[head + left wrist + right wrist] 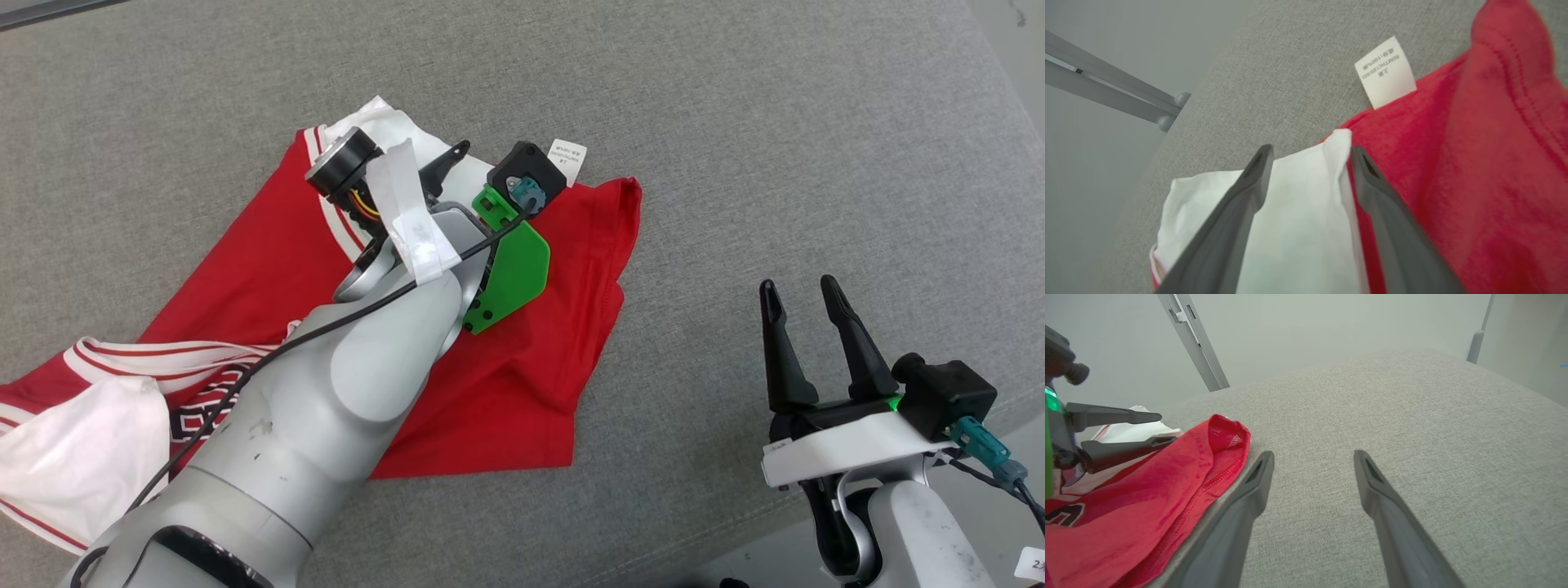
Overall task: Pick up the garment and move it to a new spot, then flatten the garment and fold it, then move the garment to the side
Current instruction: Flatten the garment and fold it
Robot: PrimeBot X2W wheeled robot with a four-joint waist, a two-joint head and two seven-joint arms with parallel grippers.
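Observation:
The white sleeve needs to be pinched next by its raised cuff corner (1339,140) with the left gripper, since a small fold (1338,159) stands up there while the rest lies flat.
The garment (531,367) is a red jersey with white striped sleeves, spread crumpled on the grey cushion (735,122). My left gripper (1310,151) hangs over its far corner, open, with a white sleeve (1298,204) lying between and under the two fingers. In the head view the left gripper (437,171) is mostly hidden by its own wrist. A white care label (1386,71) sticks out beside the sleeve. My right gripper (798,286) stands open over bare cushion to the right of the garment's hem (1224,433), holding nothing. The left gripper (1163,428) also appears in the right wrist view.
The cushion's near edge (898,482) runs past my right wrist at the lower right, with pale floor beyond. A grey metal bar (1106,94) stands past the cushion's far side, and another bar (1196,343) leans behind it.

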